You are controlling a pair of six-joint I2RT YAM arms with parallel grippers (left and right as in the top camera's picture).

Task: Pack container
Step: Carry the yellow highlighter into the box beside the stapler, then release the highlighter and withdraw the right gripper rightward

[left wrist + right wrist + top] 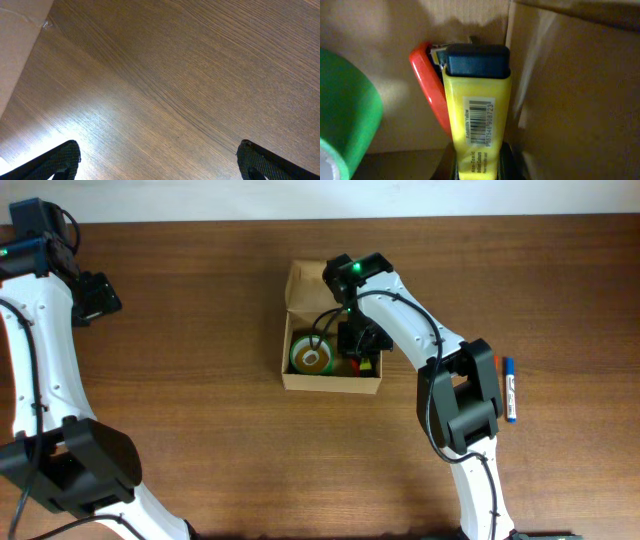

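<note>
The yellow highlighter (477, 110) is down inside the box beside the red item and would stay in the box, so it is time for my right gripper to open now.
The container (296, 280), a tan cardboard box with its flap lid open at the back, sits mid-table. Inside lie a green tape roll (312, 355) and a red item (427, 85). My right gripper (362, 345) is down inside the box at its right end. It is shut on a yellow highlighter (477, 110) with a black cap, held against the box wall (570, 100); the fingers (479, 165) clamp its body. The green tape roll (345, 110) lies to its left. My left gripper (100, 295) is open and empty, far left, over bare wood (159, 162).
A blue pen (510, 390) and a red pen (498, 365) lie on the table right of the box, past my right arm. In the left wrist view a pale tan surface (15, 45) borders the table's edge at the upper left.
</note>
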